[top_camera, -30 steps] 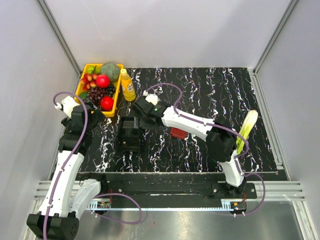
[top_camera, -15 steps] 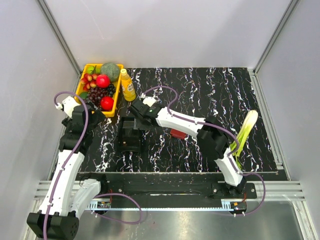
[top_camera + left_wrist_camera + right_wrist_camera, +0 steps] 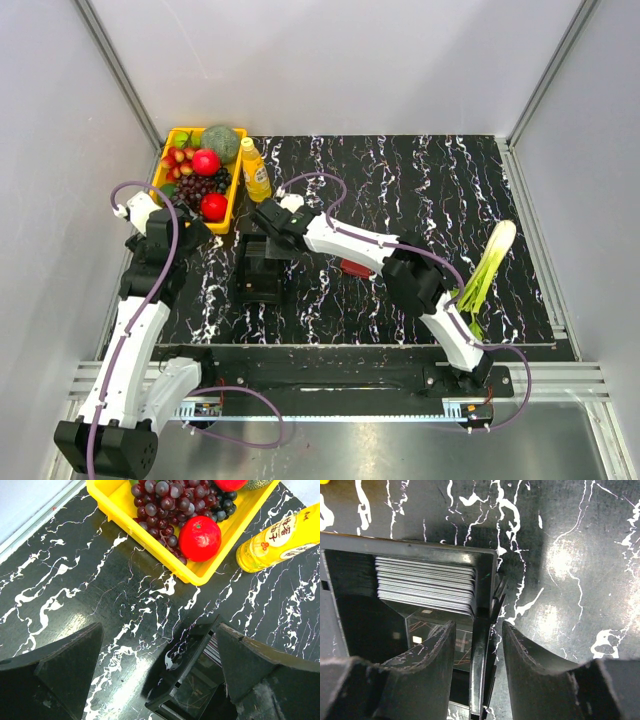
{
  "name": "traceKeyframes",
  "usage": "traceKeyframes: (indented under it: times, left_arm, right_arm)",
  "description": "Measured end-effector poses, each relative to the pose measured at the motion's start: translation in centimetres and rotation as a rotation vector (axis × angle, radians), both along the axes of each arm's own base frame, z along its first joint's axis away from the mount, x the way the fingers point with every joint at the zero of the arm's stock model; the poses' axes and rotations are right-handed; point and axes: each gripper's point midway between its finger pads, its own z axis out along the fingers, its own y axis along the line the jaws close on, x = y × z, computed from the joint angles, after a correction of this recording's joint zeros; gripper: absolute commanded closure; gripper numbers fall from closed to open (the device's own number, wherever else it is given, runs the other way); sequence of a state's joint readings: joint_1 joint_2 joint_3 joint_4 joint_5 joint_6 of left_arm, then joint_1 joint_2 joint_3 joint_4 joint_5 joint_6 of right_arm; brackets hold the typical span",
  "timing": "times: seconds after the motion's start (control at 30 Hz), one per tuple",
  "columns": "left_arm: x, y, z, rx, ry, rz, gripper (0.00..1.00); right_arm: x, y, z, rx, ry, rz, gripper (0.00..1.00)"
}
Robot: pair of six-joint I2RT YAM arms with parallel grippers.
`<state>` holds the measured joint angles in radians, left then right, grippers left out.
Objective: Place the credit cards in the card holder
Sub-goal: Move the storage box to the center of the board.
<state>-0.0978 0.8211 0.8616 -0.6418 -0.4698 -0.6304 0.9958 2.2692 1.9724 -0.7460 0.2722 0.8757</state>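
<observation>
I would leave the box tray behind, at most nudged, if I lifted my right gripper now, as its fingers are open astride the tray's side (image 3: 285,273) (image 3: 479,655).
Several grey credit cards (image 3: 425,586) stand stacked on edge at the far end of a black box tray (image 3: 350,540). My right gripper (image 3: 477,647) is open over that tray, its jaws astride the tray's right wall (image 3: 481,645), one finger inside and one outside, holding nothing. In the top view the right gripper (image 3: 265,238) hangs over the tray (image 3: 262,285). The dark red card holder (image 3: 357,267) lies to the tray's right, partly under the right arm. My left gripper (image 3: 159,630) is open and empty, left of the tray (image 3: 192,677); card edges (image 3: 214,651) show there.
A yellow basket (image 3: 236,192) of fruit sits at the back left with an orange juice bottle (image 3: 255,170) beside it. A green leek (image 3: 492,262) lies at the right. Grey walls enclose the black marbled table (image 3: 400,180).
My right gripper has moved left, from beside the tray to over its far end. The left arm has hardly moved.
</observation>
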Motion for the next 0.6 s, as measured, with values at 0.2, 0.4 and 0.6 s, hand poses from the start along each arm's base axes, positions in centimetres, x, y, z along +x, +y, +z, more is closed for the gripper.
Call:
traceKeyframes:
  times: [0.2, 0.4, 0.6]
  left_arm:
    - [0.01, -0.05, -0.01, -0.002, 0.000, -0.002, 0.01]
    - [0.02, -0.06, 0.00, -0.002, 0.000, -0.003, 0.01]
    - [0.09, -0.12, -0.20, -0.003, 0.007, -0.005, 0.01]
  right_arm:
    - [-0.14, -0.26, -0.52, -0.019, 0.009, 0.003, 0.61]
    - [0.07, -0.08, 0.09, -0.013, 0.000, 0.003, 0.68]
    - [0.14, -0.08, 0.37, -0.015, -0.004, 0.005, 0.68]
